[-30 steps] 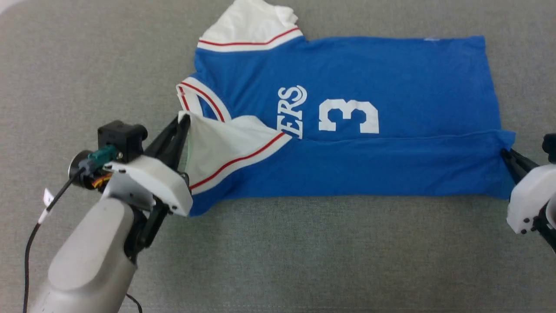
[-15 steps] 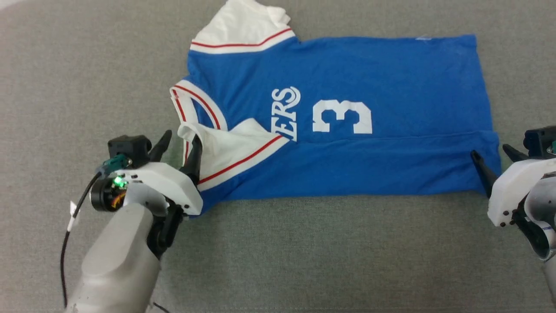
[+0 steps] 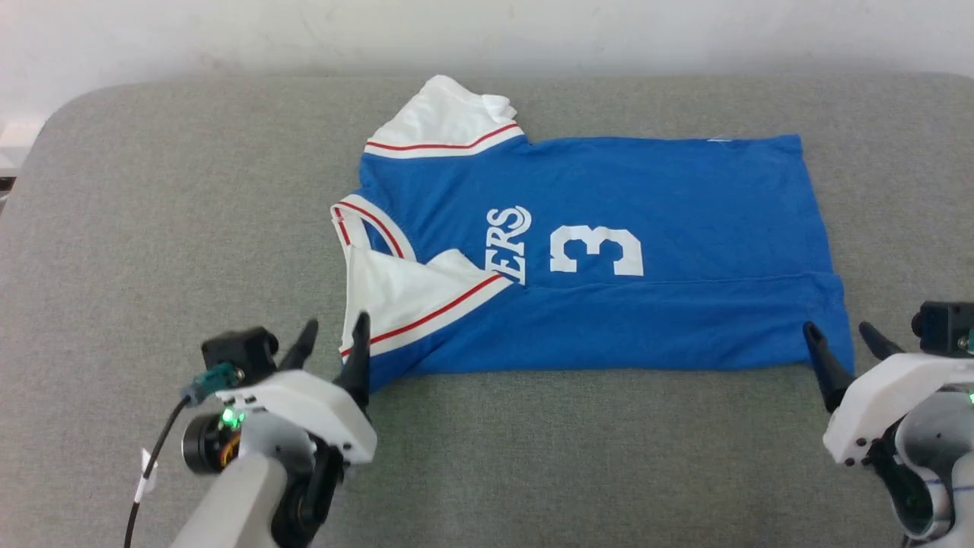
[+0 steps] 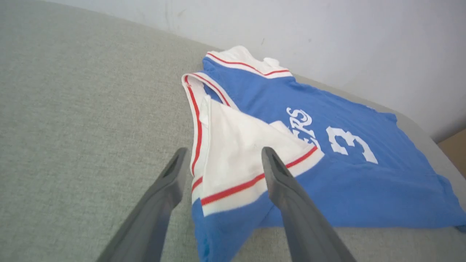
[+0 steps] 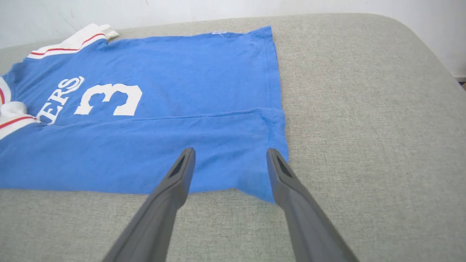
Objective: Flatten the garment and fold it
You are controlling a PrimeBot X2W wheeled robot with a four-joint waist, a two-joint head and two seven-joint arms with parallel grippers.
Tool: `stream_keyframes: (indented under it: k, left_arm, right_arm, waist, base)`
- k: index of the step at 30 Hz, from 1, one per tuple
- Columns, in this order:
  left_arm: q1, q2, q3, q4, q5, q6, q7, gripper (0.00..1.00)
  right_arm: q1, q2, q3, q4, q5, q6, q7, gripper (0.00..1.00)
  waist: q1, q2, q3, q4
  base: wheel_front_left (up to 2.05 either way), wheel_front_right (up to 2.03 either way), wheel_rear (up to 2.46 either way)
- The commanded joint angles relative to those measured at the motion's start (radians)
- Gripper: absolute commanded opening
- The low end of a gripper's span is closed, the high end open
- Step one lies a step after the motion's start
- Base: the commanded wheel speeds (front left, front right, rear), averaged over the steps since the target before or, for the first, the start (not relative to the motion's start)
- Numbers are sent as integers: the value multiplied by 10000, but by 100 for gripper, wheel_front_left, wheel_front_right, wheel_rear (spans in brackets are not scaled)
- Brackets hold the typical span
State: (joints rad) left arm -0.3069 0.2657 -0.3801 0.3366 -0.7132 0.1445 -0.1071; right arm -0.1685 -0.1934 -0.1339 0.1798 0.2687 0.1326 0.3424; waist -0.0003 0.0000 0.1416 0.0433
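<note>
I will next use my left gripper to grab the garment by its folded shoulder corner, since the garment lies loose and flat on the tabletop.
The garment [image 3: 647, 190] lies sideways on the grey table, collar to the left and hem to the right. It is royal blue with white sleeves, red stripes, white lettering and a "3". Its near side is folded over onto the front, and the white near sleeve [image 3: 396, 293] lies on top. My left gripper [image 3: 332, 341] stands open just off the garment's near-left corner, holding nothing. In the left wrist view its fingers [image 4: 280, 174] frame the folded sleeve [image 4: 240, 145]. My right gripper [image 3: 841, 342] is open by the near-right hem corner [image 5: 271, 182], also empty.
The grey padded table [image 3: 152, 228] has rounded far corners and a white wall [image 3: 487, 30] behind it. Bare cloth stretches left of the garment and along the near edge. A black cable [image 3: 152, 464] hangs from my left wrist.
Both grippers opened, let go of the garment's near edge and drew back toward me. The folded flap now lies flat. The head camera tilted up, bringing the wall into view.
</note>
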Motion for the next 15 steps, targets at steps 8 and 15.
stream_keyframes:
  k: [8,15]
  left_arm:
    - [1013,660,-278,-1355,160,1233,1589,100]
    - [928,857,-156,-1215,285,1662,1756,100]
  right_arm:
    - [923,1016,-474,-2161,-304,-19,876,100]
    - [996,1222,-610,-2814,-387,-19,1131,100]
  waist:
    - [3,0,571,-447]
    - [3,0,1204,-818]
  base:
    - [0,0,0]
    - [0,0,0]
